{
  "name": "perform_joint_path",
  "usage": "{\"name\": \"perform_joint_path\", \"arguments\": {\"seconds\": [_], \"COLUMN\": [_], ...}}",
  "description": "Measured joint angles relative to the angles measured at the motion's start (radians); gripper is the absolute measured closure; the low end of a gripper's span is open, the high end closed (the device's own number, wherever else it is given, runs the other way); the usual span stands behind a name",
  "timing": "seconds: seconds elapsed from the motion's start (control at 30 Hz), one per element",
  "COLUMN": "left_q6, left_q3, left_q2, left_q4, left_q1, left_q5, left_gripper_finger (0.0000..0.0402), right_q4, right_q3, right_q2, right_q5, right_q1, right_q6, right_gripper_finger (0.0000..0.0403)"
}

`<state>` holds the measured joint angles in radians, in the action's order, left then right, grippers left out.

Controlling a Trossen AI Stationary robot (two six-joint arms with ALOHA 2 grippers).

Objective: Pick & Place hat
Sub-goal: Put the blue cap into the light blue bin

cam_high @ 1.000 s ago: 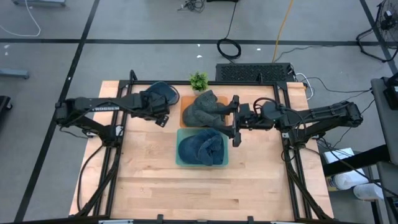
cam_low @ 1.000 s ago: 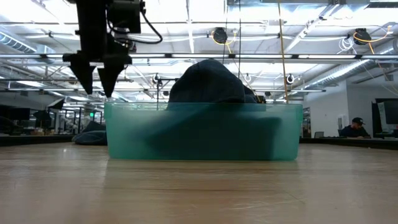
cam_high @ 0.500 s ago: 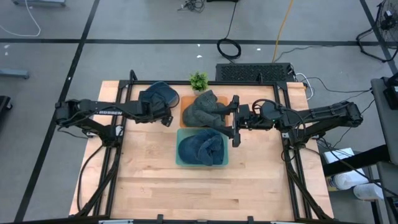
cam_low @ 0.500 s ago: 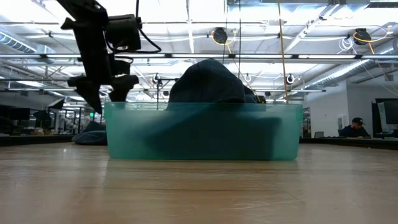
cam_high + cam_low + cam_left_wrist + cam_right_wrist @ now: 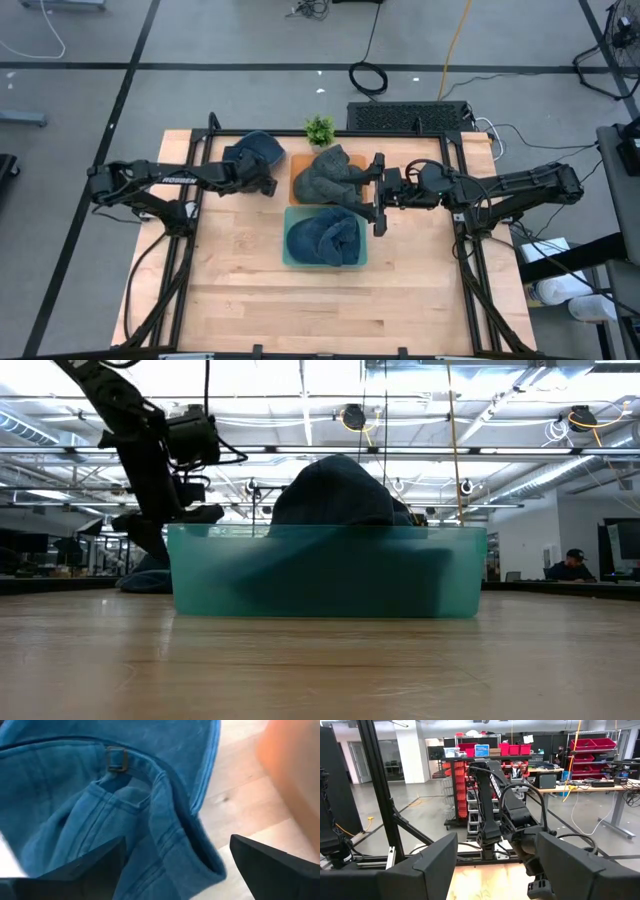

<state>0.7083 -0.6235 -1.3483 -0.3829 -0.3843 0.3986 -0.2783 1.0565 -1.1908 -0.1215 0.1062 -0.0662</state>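
Observation:
The robot should pick up and place the blue hat (image 5: 75,805), so its left gripper should next grab the hat by its rolled back edge (image 5: 180,845).
A blue denim hat (image 5: 252,150) lies on the table at the far left; its brass strap buckle (image 5: 116,759) shows in the left wrist view. My left gripper (image 5: 266,184) is open and slants down over it, one finger on either side of the hat's rolled back edge (image 5: 170,840). A grey hat (image 5: 328,172) rests in an orange bin (image 5: 296,182). Another blue hat (image 5: 325,238) sits in a teal bin (image 5: 320,575). My right gripper (image 5: 376,195) hangs open and level, high beside the grey hat.
A small green plant (image 5: 319,129) stands at the far edge behind the orange bin. A black slab (image 5: 408,117) lies at the far right. Bare wood stretches across the near half of the table (image 5: 330,310). The room shows beyond the table in the right wrist view.
My left gripper has come down from well above the teal bin's rim toward the blue denim hat, tilting its fingers away from straight down and shifting a little toward the table's right. It has stayed open. The hats have not moved.

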Motion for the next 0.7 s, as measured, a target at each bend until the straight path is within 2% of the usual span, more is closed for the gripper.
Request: {"name": "perform_joint_path", "arguments": {"seconds": [0.23, 0.4, 0.53, 0.7], "left_q6": [-0.049, -0.056, -0.085, -0.098], "left_q3": [0.066, 0.089, 0.091, 0.091], "left_q2": [0.000, 0.000, 0.000, 0.000], "left_q4": [0.153, 0.172, 0.175, 0.176], "left_q1": [-0.043, -0.065, -0.071, -0.071], "left_q5": [-0.067, -0.091, -0.092, -0.093], "left_gripper_finger": [0.0034, 0.0041, 0.0085, 0.0181], "right_q4": [0.000, -0.010, -0.036, -0.062], "right_q3": [0.000, 0.000, 0.000, 0.000], "right_q2": [0.000, 0.000, 0.000, 0.000], "right_q5": [-0.006, -0.006, -0.008, -0.008], "right_q1": [0.000, 0.000, 0.000, 0.000], "right_q6": [0.000, 0.000, 0.002, 0.003], "right_gripper_finger": [0.0140, 0.0140, 0.0140, 0.0140]}}
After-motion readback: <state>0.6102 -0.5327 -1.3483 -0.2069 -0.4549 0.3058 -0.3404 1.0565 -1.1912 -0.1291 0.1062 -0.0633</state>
